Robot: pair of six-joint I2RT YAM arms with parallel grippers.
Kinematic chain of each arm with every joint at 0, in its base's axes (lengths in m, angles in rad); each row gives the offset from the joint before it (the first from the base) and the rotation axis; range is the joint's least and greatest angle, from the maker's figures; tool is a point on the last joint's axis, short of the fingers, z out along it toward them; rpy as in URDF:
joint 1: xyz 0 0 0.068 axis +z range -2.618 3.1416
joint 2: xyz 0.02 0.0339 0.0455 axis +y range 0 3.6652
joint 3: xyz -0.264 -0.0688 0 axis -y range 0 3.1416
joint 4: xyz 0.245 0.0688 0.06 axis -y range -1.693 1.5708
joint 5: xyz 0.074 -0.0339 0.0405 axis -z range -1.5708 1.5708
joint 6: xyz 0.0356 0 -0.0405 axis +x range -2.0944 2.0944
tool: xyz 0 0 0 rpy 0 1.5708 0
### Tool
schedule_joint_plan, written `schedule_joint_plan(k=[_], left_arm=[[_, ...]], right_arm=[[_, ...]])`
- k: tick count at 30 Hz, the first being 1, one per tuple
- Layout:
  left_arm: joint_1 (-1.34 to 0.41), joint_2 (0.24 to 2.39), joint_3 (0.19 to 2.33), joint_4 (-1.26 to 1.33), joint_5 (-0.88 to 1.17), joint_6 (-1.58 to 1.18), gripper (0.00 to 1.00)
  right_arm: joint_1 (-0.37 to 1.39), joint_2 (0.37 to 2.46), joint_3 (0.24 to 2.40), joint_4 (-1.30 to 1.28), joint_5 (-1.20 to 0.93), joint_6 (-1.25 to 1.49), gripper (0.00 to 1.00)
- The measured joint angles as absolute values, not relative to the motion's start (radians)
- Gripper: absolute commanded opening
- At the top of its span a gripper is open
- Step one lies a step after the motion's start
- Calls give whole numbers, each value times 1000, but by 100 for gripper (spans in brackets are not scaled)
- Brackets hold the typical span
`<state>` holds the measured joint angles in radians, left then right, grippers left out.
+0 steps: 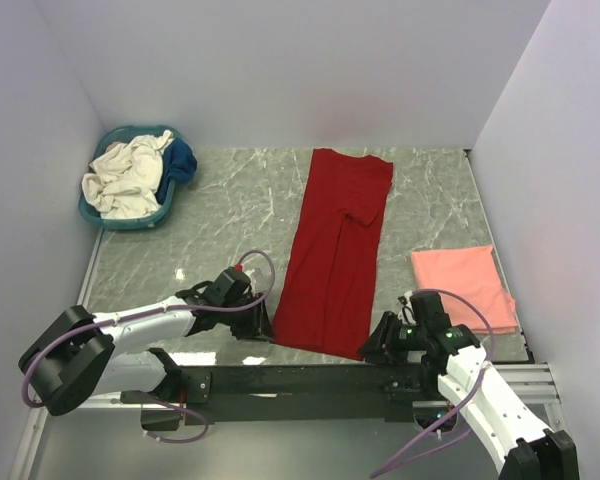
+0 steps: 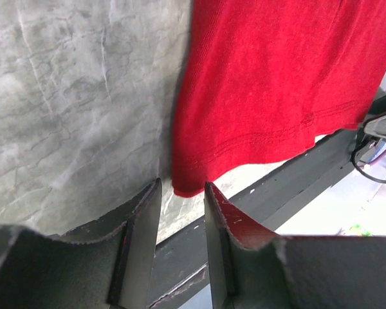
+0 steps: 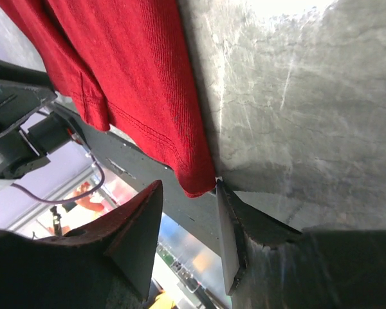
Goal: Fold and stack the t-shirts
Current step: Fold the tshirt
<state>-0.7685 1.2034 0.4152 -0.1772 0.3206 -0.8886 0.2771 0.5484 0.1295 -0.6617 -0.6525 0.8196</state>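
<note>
My right gripper's corner is opposite the deep red t-shirt's near hem corner (image 1: 277, 339) (image 2: 188, 183). My left gripper will pick up that near corner next, to fold the hem evenly over.
The deep red t-shirt (image 1: 335, 250) lies folded into a long strip down the table's middle, its hem at the near edge. My left gripper (image 1: 261, 326) is open at the hem's left corner (image 2: 183, 188), which sits just ahead of the fingertips. My right gripper (image 1: 374, 347) is open at the hem's right corner (image 3: 199, 187), which lies just ahead of the jaws. The salmon pink t-shirt (image 1: 464, 287) lies folded at the right. Cream-white (image 1: 125, 178) and dark blue (image 1: 182, 160) shirts sit in the basket.
The teal plastic basket (image 1: 130, 219) stands at the back left. The table's near edge with a black rail (image 1: 300, 380) runs right below both grippers. White walls close in the left, back and right sides.
</note>
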Motion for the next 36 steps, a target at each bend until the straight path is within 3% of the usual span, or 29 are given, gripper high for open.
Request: schedule_joint_plan(k=[12,14,18,21,26,36], left_arm=[[-781,1235,413,-116,318,-912,37],[-785,1242,413,-107,318,-913,34],[-790,1256,413,-102,313,-916,15],[-792,1258,414,-107,309,-912,9],[-794,1229,414,-141,300,-907,4],[-826,1098,414,-230,289,-908,1]], right_arm=[[277,597,118,-624,-673,826,36],[277,599,116,-619,-674,830,32],[277,612,111,-601,-667,838,22],[278,630,111,-585,-659,840,14],[279,627,111,-583,-656,837,2],[481,529,114,-590,-645,902,0]])
